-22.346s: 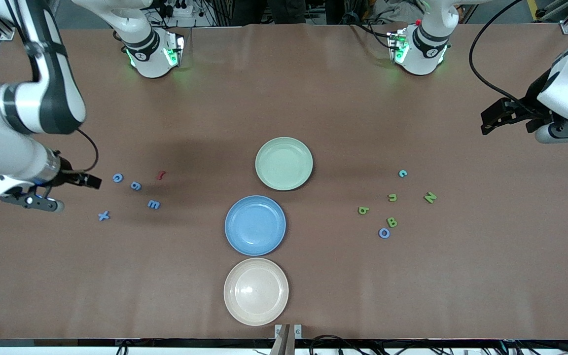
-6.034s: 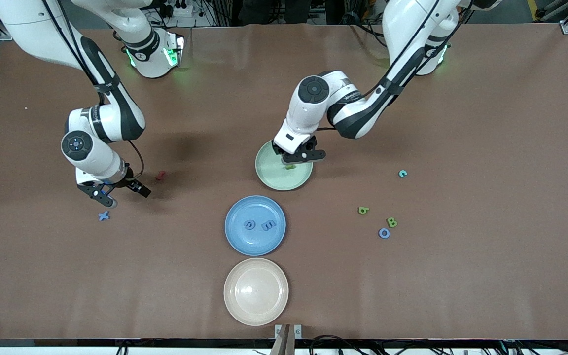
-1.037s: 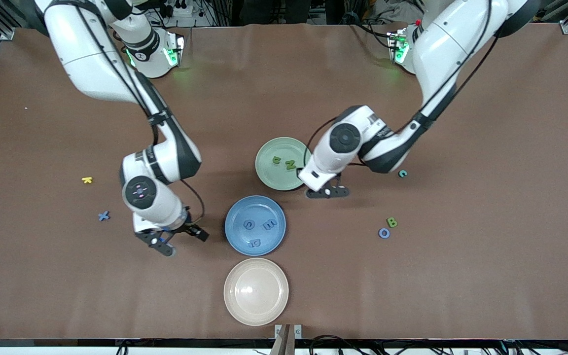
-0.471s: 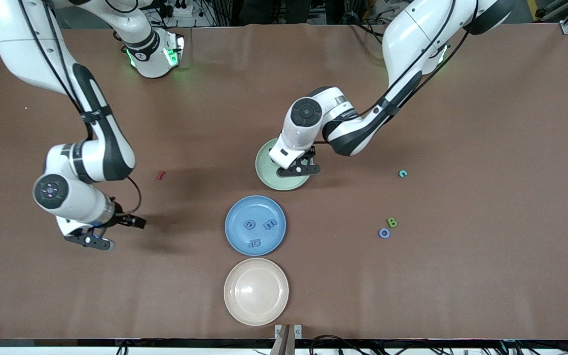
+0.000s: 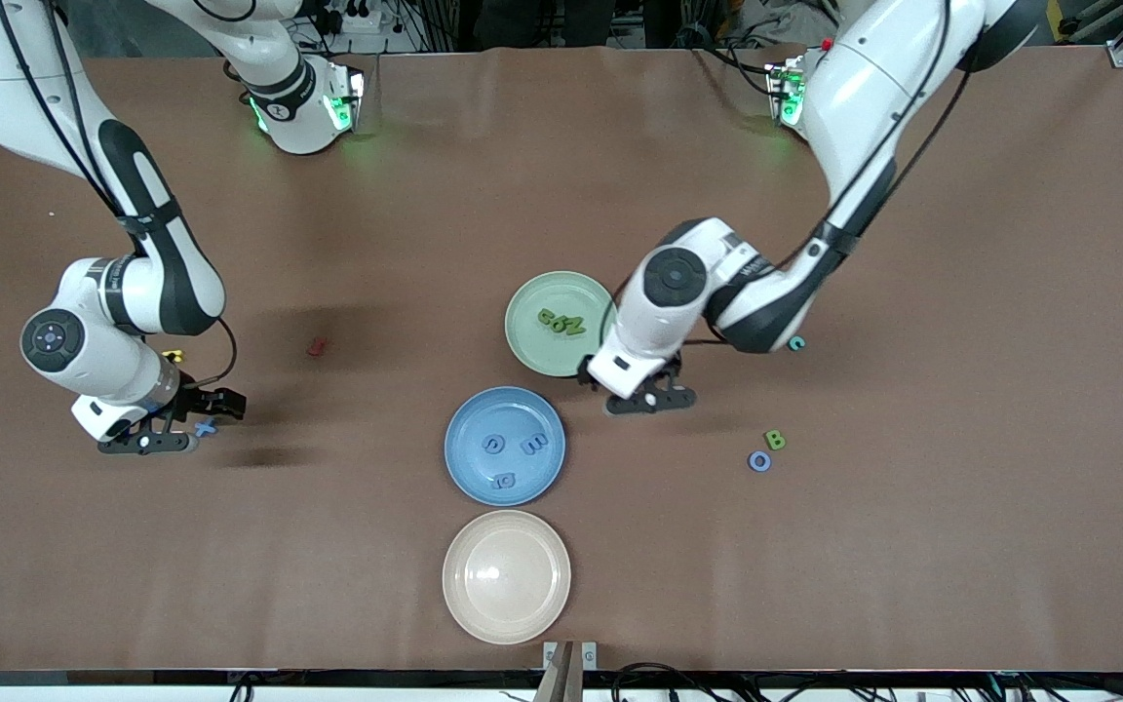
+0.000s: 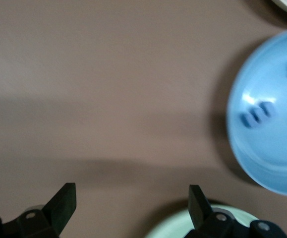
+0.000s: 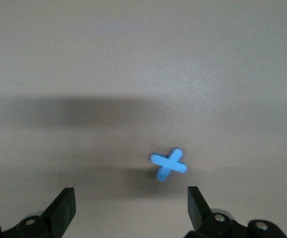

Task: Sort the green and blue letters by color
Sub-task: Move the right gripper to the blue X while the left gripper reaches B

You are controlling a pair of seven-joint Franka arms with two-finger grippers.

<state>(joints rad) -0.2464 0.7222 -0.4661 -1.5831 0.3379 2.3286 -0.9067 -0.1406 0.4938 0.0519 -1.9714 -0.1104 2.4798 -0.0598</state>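
The blue X belongs on the blue plate (image 5: 469,414), so my right gripper should next grab that letter by its crossing arms and sort it there.
Three green letters (image 5: 561,321) lie in the green plate (image 5: 524,346). Three blue letters (image 5: 513,453) lie in the blue plate (image 5: 469,414), which also shows in the left wrist view (image 6: 267,158). A blue X (image 5: 206,426) lies on the table toward the right arm's end. My right gripper (image 5: 157,437) is open and empty just beside it; the right wrist view shows the X (image 7: 168,164) ahead of the open gripper (image 7: 129,198). My left gripper (image 5: 647,395) is open and empty over the table beside the green plate, as the left wrist view (image 6: 131,198) shows. A green B (image 5: 774,440) and a blue O (image 5: 759,461) lie toward the left arm's end.
A teal c (image 5: 796,343) lies by the left arm's wrist. A red letter (image 5: 317,345) and a partly hidden yellow letter (image 5: 172,356) lie near the right arm. A beige plate (image 5: 506,576) stands nearest the front camera.
My left gripper has moved off the green plate to the table beside it, and a third green letter now lies in that plate. My right gripper has come down beside the blue X.
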